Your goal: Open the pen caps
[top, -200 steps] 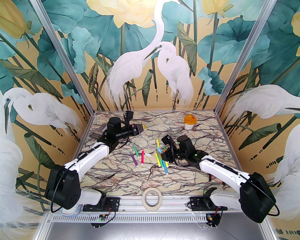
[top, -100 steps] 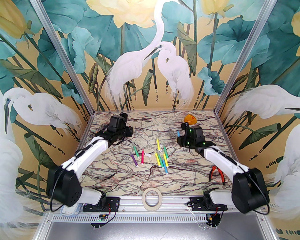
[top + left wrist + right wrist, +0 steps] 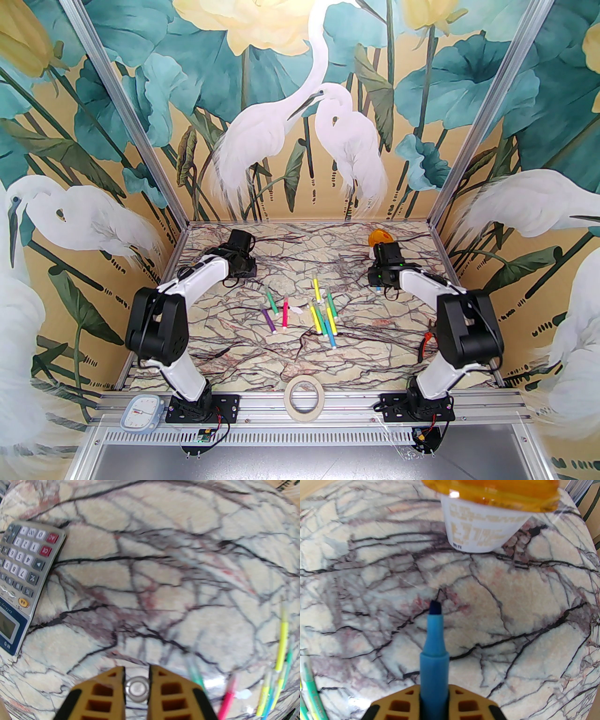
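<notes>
The clear pen cap is well above the table and would fall if I opened now, so my left gripper should keep holding the cap and first move about 7 cm down and about 2 cm outward, then let go.
Several pens (image 3: 323, 318) in yellow, green, blue, pink and purple lie loose at the table's middle; some appear at the right of the left wrist view (image 3: 281, 641). My left gripper (image 3: 136, 671) is shut on a clear pen cap (image 3: 137, 688), seen end-on between the orange fingers; in the top view this gripper (image 3: 247, 271) hangs over the back left. My right gripper (image 3: 434, 688) is shut on a blue pen (image 3: 434, 658) whose dark chisel tip (image 3: 435, 607) is bare. In the top view that gripper (image 3: 378, 285) sits back right, beside the cup.
An orange-lidded white cup (image 3: 485, 526) stands just beyond the blue pen's tip, at the back right (image 3: 378, 236). A calculator (image 3: 21, 573) lies back left. Near the front are a tape roll (image 3: 303, 393), orange-handled pliers (image 3: 425, 344) and a pale blue timer (image 3: 140, 412).
The right gripper left the pen pile and carried the blue pen to the back right, near the cup. The left gripper turned downward at back left. Both elbows rose, uncovering the timer.
</notes>
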`<state>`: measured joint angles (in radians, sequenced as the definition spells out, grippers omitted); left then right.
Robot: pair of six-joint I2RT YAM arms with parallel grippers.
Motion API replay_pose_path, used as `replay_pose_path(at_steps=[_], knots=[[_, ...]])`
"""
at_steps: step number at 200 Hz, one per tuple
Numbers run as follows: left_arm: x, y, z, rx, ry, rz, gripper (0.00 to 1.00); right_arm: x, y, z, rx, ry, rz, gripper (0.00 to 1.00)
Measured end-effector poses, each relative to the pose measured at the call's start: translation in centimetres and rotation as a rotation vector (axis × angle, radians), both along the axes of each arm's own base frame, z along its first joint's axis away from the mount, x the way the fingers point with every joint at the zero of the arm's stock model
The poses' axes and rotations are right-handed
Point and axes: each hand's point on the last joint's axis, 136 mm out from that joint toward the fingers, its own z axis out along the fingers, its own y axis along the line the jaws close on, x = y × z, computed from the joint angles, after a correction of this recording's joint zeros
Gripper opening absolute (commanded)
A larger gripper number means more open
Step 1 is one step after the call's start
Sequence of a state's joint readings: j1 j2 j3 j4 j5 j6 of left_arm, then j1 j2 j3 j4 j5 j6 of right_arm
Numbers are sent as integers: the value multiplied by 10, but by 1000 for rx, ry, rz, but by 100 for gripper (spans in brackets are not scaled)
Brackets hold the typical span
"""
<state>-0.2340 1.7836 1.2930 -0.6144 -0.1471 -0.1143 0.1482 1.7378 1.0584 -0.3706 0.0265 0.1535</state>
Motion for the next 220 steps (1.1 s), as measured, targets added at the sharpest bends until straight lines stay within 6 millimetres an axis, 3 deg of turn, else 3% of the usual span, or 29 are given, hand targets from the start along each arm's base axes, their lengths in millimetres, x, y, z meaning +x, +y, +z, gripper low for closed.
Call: replay_pose_path(at_steps=[72,132,220], knots=[[6,10,-46,23,125,3,0,7,-13,-20,-33,89,-34,4],[15,15,-61,11,165,12,4,3,-20,-33,-46,145,-50,12],[19,16,-65,-2,172,14,26,2,-21,-37,-50,178,-51,22]])
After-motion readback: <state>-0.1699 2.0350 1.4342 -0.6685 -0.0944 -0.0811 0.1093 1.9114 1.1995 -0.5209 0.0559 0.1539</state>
